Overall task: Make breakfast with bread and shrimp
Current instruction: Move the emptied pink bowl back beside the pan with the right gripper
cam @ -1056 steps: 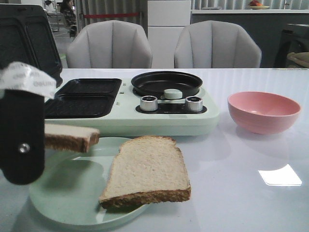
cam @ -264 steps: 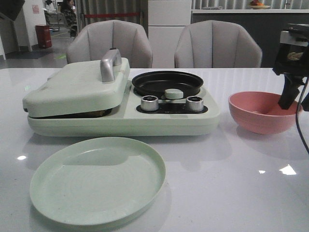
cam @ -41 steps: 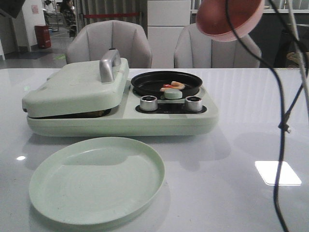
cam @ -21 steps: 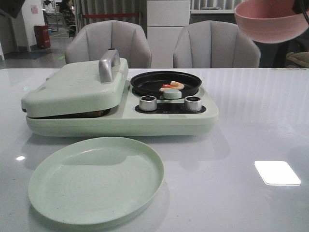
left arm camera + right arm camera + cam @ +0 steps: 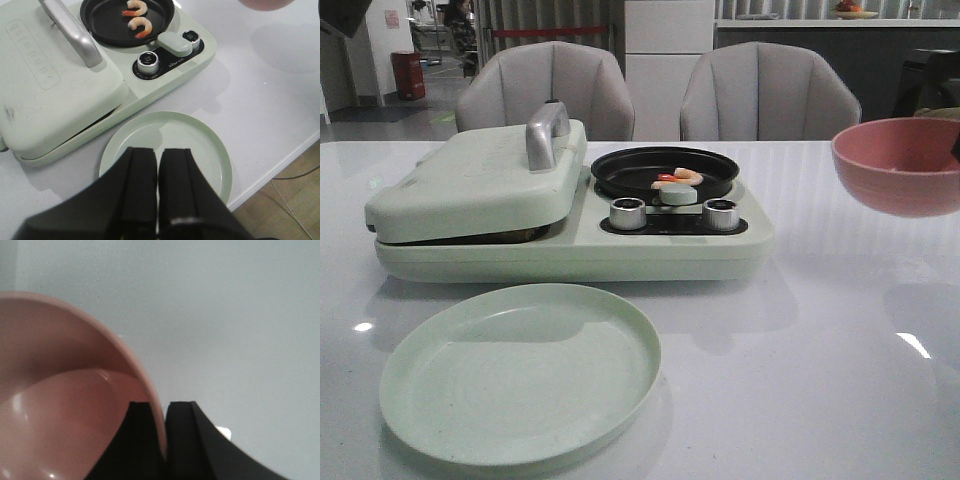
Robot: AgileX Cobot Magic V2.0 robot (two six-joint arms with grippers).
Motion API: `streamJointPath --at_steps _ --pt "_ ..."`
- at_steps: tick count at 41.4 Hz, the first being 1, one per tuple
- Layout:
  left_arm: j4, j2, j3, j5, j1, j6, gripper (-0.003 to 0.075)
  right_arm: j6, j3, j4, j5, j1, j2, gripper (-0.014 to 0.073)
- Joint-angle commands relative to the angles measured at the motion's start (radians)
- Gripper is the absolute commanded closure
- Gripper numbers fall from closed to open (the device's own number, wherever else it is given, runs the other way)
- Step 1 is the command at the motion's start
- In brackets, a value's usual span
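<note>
The pink bowl's base (image 5: 910, 212) is still above the tabletop, so my right gripper needs to keep holding the bowl and lower it about 7 cm before letting go.
Two pale pink shrimp (image 5: 677, 178) lie in the round black pan (image 5: 665, 170) of the pale green breakfast maker; they also show in the left wrist view (image 5: 137, 15). The bread is hidden under the closed sandwich lid (image 5: 480, 180). My right gripper (image 5: 163, 404) is shut on the rim of the pink bowl (image 5: 898, 165), held upright above the table at the right; the bowl (image 5: 65, 405) looks empty. My left gripper (image 5: 158, 150) is shut and empty, high above the empty green plate (image 5: 200, 140).
The green plate (image 5: 520, 372) lies in front of the breakfast maker (image 5: 570, 250). Two silver knobs (image 5: 628, 213) face the front. A silver handle (image 5: 545, 130) sticks up from the lid. The table's edge (image 5: 280, 165) runs near the plate. Two grey chairs (image 5: 760, 95) stand behind.
The right gripper has brought the pink bowl down and to the right, from tipped high up, just right of the pan, to upright above the table at the right. The shrimp stay in the pan.
</note>
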Motion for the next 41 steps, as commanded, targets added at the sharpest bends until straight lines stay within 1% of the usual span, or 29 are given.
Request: streamJointPath --at_steps 1,12,24,26,28,29,30,31,34,35,38,41 --pt "0.004 -0.006 -0.029 -0.069 -0.005 -0.008 0.0576 -0.012 0.026 0.035 -0.107 -0.005 -0.056 0.0575" --pt "0.004 -0.006 -0.029 -0.069 -0.005 -0.008 0.0576 -0.012 0.074 0.046 -0.124 -0.005 0.012 0.0575" --pt "0.004 -0.006 -0.029 -0.069 -0.005 -0.008 0.0576 -0.012 0.075 0.045 -0.122 -0.005 0.047 0.0566" --pt "0.004 -0.006 -0.029 -0.069 -0.005 -0.008 0.0576 -0.012 0.075 0.044 -0.117 -0.005 0.049 0.0538" --pt "0.004 -0.006 -0.029 -0.069 -0.005 -0.008 0.0576 -0.012 0.075 0.042 -0.111 -0.005 0.049 0.0487" --pt "0.004 -0.006 -0.029 -0.069 -0.005 -0.008 0.0576 -0.012 0.075 0.039 -0.109 -0.005 0.049 0.0440" --pt "0.004 -0.006 -0.029 -0.069 -0.005 -0.008 0.0576 -0.012 0.075 0.038 -0.109 -0.005 0.049 0.0413" --pt "0.004 -0.006 -0.029 -0.069 -0.005 -0.008 0.0576 -0.012 0.075 0.035 -0.108 -0.005 0.049 0.0343" --pt "0.004 -0.006 -0.029 -0.069 -0.005 -0.008 0.0576 -0.012 0.075 0.023 -0.108 -0.005 0.049 0.0214" --pt "0.004 -0.006 -0.029 -0.069 -0.005 -0.008 0.0576 -0.012 0.075 0.017 -0.110 -0.005 0.046 0.0183" --pt "0.004 -0.006 -0.029 -0.069 -0.005 -0.008 0.0576 -0.012 0.074 -0.010 -0.109 -0.005 0.033 0.0111" --pt "0.004 -0.006 -0.029 -0.069 -0.005 -0.008 0.0576 -0.012 0.074 -0.018 -0.102 -0.005 -0.001 0.0101"
